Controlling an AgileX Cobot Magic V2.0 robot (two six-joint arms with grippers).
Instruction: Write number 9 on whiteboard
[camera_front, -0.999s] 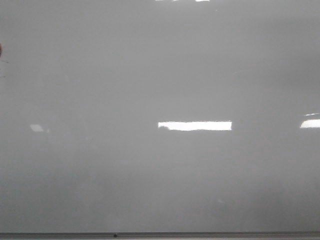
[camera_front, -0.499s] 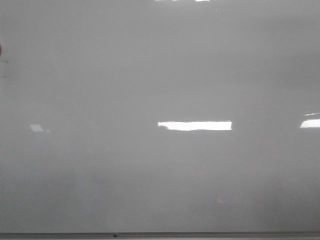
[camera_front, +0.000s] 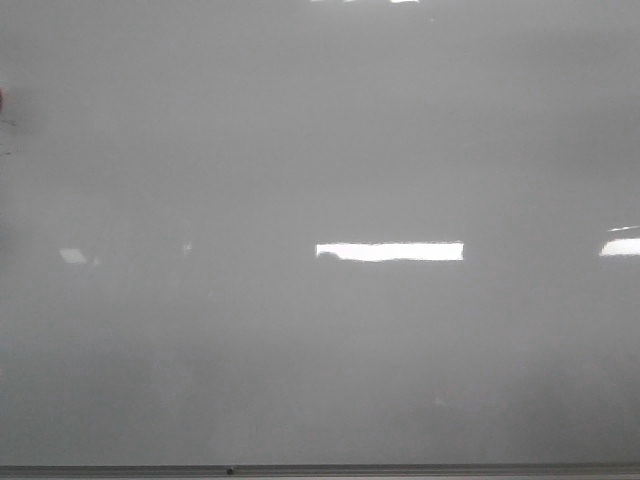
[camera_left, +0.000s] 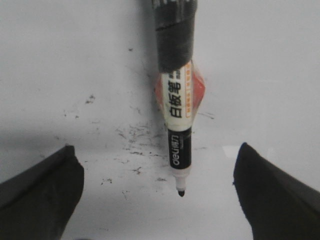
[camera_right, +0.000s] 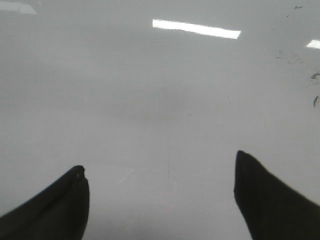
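My left gripper's fingers are still above the marker's black lower section (camera_left: 180, 149), so it is too early to close on it. Lowering comes first.
The whiteboard (camera_front: 320, 150) fills the front view, pale grey and glossy, and no number 9 shows on it in any view. Neither gripper is in the front view. In the left wrist view, my left gripper (camera_left: 155, 146) is open over the board (camera_left: 75, 60), its jaws wide apart. Between them lies a black-and-white marker (camera_left: 179, 130), uncapped, its dark tip (camera_left: 181, 192) pointing toward the gripper and touched by neither finger. A red piece (camera_left: 200, 92) sits under the marker's body. My right gripper (camera_right: 159, 160) is open and empty over bare board (camera_right: 150, 90).
Dark ink smudges (camera_left: 132, 135) speckle the board beside the marker, and a few specks (camera_right: 315, 100) show in the right wrist view. Bright glare bars (camera_front: 390, 251) lie on the board. Its thin grey frame edge (camera_front: 400, 468) runs along the near side. A red spot (camera_front: 1, 98) shows at the far left.
Only faint reflections on the left part of the board have shifted. No mark has appeared.
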